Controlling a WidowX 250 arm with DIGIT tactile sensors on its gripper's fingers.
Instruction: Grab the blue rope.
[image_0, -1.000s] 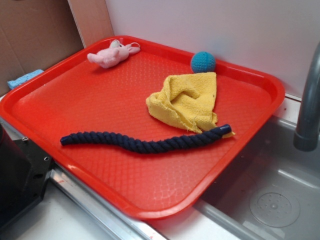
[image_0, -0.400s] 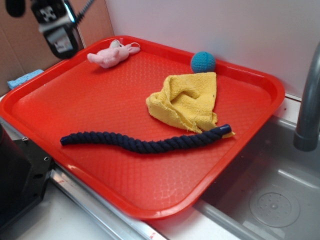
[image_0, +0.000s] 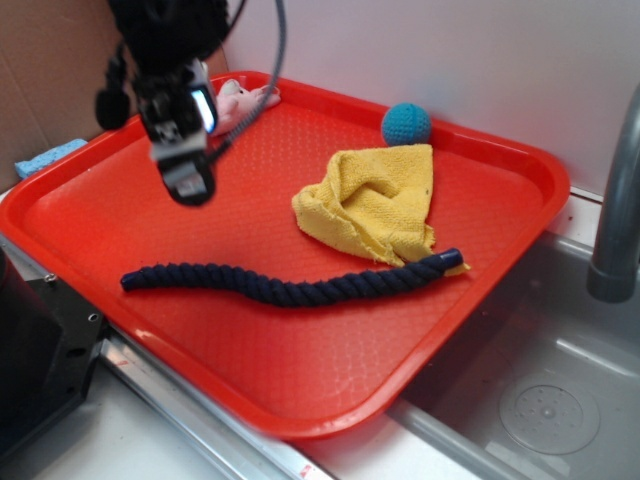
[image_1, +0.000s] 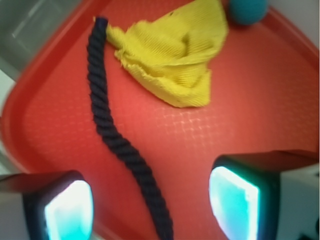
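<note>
Next, my gripper grabs the rope near its middle (image_0: 262, 288), as it stretches long across the tray (image_0: 150, 205) with one end against the yellow cloth.
The blue rope (image_0: 285, 283), a thick dark navy twisted cord, lies across the front of the red tray (image_0: 150, 205), its right capped end on top of the lower tip of the yellow cloth (image_0: 375, 200). My gripper (image_0: 185, 180) hangs in the air above the tray's left part, well above the rope's left half. In the wrist view the rope (image_1: 115, 135) runs between my two fingertips, far below them. The gripper (image_1: 152, 207) is open and empty.
A teal crocheted ball (image_0: 405, 123) sits at the tray's back edge, also in the wrist view (image_1: 248, 10). A pink plush toy (image_0: 240, 100) lies at the back left. A grey faucet pipe (image_0: 615, 215) and a metal sink (image_0: 540, 400) are at the right. A blue sponge (image_0: 48, 155) lies left of the tray.
My gripper came into view at the upper left and has moved down and to the right over the tray, toward the rope. The rope and the other things have not moved.
</note>
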